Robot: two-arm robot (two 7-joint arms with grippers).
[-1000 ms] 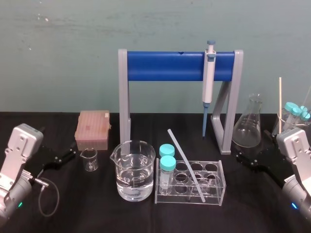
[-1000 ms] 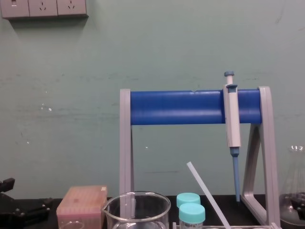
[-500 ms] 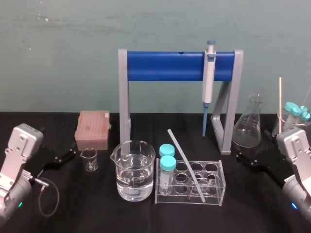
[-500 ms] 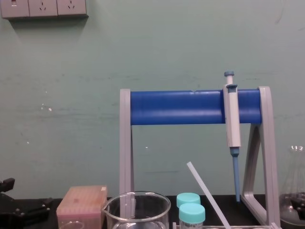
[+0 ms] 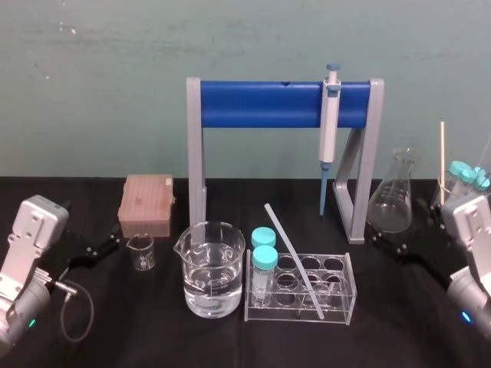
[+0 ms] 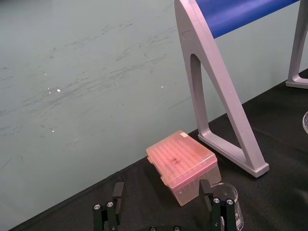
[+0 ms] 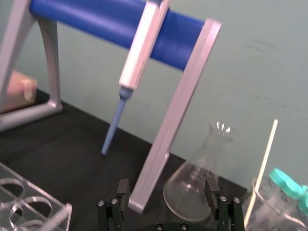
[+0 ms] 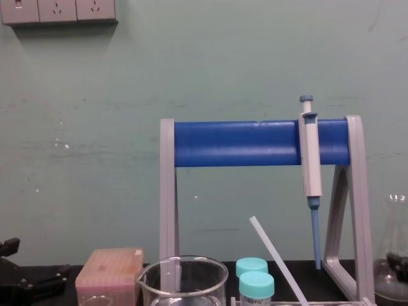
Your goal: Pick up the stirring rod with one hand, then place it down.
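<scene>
The stirring rod's lower end is down in the rack beside the teal-capped tubes. My right gripper will next grab the stirring rod by its free upper part (image 8: 266, 239).
The stirring rod (image 5: 294, 259) is a whitish-translucent stick leaning in the clear test-tube rack (image 5: 344, 303), with its top pointing up and to the left; the chest view shows its upper part (image 8: 274, 255). No gripper touches it. My right gripper (image 5: 403, 228) hovers open at the right of the table, in front of the glass flask (image 5: 391, 201) and well to the right of the rod. In the right wrist view its fingers (image 7: 122, 191) stand wide apart with nothing between them. My left gripper (image 5: 107, 241) rests open at the far left, near the pink box (image 5: 146, 204).
A water-filled beaker (image 5: 211, 270) stands by the rack, and two teal-capped tubes (image 5: 265, 261) stand in the rack. Behind is the grey-and-blue stand (image 5: 284, 105) with a hanging pipette (image 5: 329, 130). A small beaker (image 5: 141, 251) sits left. A thin cream stick (image 5: 442, 161) and capped tubes stand at far right.
My right arm has lifted a little, its fingers still open. The left arm and the rod have not moved.
</scene>
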